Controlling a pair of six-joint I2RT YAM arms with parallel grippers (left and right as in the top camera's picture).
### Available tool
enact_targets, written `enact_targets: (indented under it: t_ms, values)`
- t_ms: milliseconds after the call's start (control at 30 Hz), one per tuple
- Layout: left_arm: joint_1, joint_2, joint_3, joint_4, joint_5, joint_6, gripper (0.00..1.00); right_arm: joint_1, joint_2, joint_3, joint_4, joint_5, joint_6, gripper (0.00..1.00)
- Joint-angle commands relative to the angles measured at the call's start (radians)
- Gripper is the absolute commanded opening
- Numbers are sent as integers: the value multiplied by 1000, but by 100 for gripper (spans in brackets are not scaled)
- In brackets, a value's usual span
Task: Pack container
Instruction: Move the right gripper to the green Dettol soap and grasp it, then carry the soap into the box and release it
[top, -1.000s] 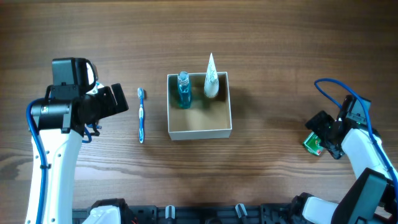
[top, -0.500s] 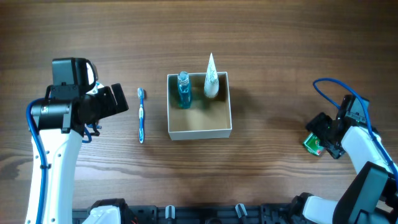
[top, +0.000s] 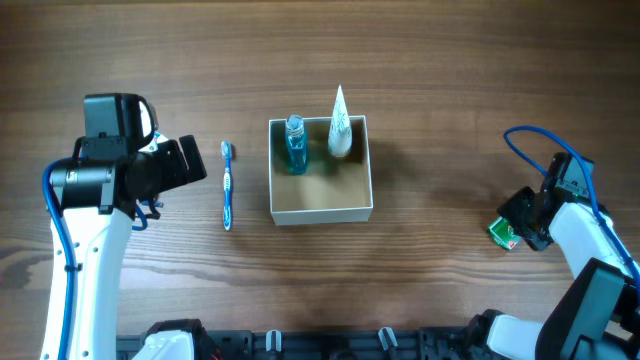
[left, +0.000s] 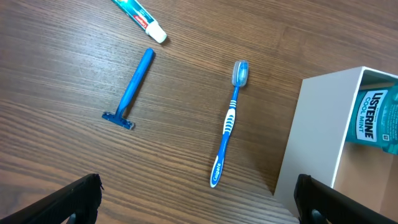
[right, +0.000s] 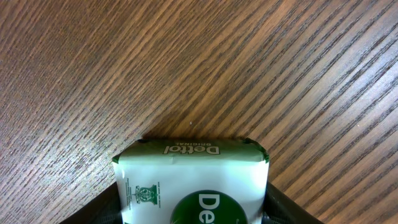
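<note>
The fingers of the robot's right gripper are closed around the two long sides of the Dettol soap pack (top: 503, 233) (right: 193, 177). The pack would come up off the wood if the robot lifted it now.
The container (top: 322, 212), a square white-walled box with a tan inside, stands mid-table. It holds a blue Listerine bottle (top: 295, 146) and a white tube (top: 340, 128) against its far wall. A blue toothbrush (top: 227, 185) lies left of it. My left gripper (top: 190, 160) is open and empty, left of the toothbrush. In the left wrist view its fingers (left: 199, 208) straddle the toothbrush (left: 227, 127) and the container wall (left: 314, 137). My right gripper (top: 514, 222) is at the far right, shut on a green and white Dettol soap pack (right: 193, 177) resting on the table.
A blue razor (left: 130, 87) and a toothpaste tube (left: 140, 14) lie on the wood beyond the toothbrush in the left wrist view; the left arm hides them in the overhead view. A blue cable (top: 530, 145) loops above the right arm.
My right wrist has shifted slightly over the soap pack, which stays in place on the table. The left arm and everything else have not moved.
</note>
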Motion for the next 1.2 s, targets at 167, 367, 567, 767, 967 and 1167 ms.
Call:
enact_targets:
  t_ms: [167, 367, 567, 767, 967, 1167]
  values:
    - [7, 3, 18, -4, 16, 13, 100, 15, -66, 188, -169, -137, 4, 15]
    - [7, 3, 18, -4, 16, 13, 100, 150, -199, 471, -344, -139, -158, 4]
    - [7, 3, 18, -4, 16, 12, 100, 491, -277, 662, -407, -223, -636, 4]
    - [7, 3, 18, -4, 16, 12, 100, 845, -283, 666, -407, -167, -974, 4]
    - [7, 3, 18, -3, 16, 13, 100, 1031, -206, 666, -393, -150, -1050, 4]
    - [7, 3, 18, -4, 16, 13, 100, 1110, -63, 666, -348, -109, -1049, 4]
